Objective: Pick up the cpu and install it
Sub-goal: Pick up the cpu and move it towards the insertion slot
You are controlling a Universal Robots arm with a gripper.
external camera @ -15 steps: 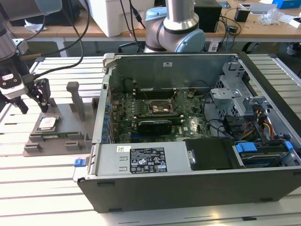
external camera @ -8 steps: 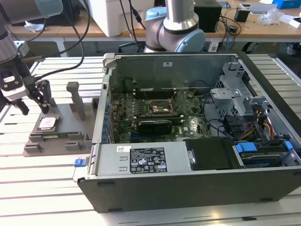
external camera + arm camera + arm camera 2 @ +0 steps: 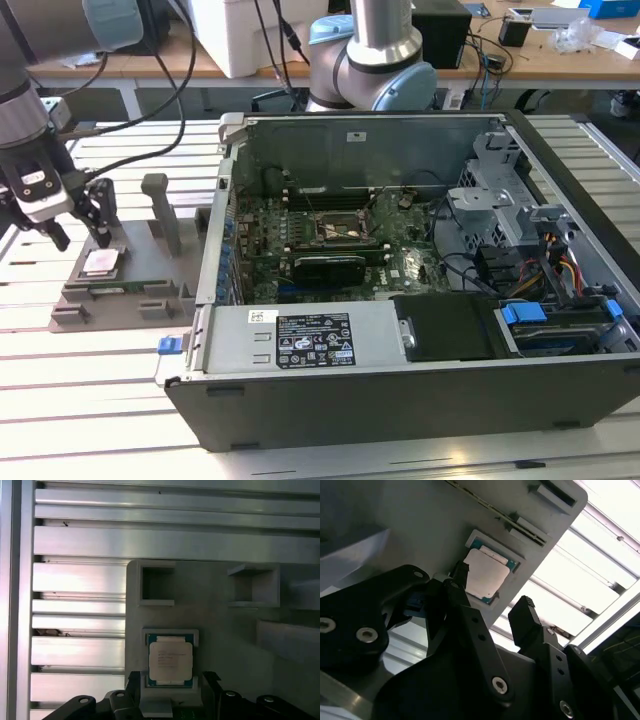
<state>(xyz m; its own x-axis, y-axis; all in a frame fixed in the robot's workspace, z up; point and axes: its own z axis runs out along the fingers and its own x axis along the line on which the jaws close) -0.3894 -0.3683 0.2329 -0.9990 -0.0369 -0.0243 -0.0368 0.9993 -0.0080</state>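
My gripper is to grab the cpu next by the bare middle of its side edges, because the raised sides of the holder wrap around the cpu's corners.
The cpu (image 3: 101,262), a small square chip with a silvery top, lies flat in a recess of a grey holder (image 3: 135,292) at the exterior view's left. My gripper (image 3: 82,238) hangs just above it, open, with one black finger on each side and nothing held. In the second wrist view the cpu (image 3: 482,573) sits past the fingertips (image 3: 461,571) of the gripper (image 3: 493,587). In the first wrist view the cpu (image 3: 170,659) rests in its green-edged pocket between the two fingers of the gripper (image 3: 171,681). The motherboard socket (image 3: 335,230) lies inside the open computer case (image 3: 400,400).
The grey holder carries an upright post (image 3: 160,205) and several slots beside the cpu. The case's metal wall (image 3: 225,200) stands between holder and motherboard. Cables and drive bays (image 3: 540,260) fill the case at the exterior view's right. Slatted aluminium table (image 3: 90,400) lies all around.
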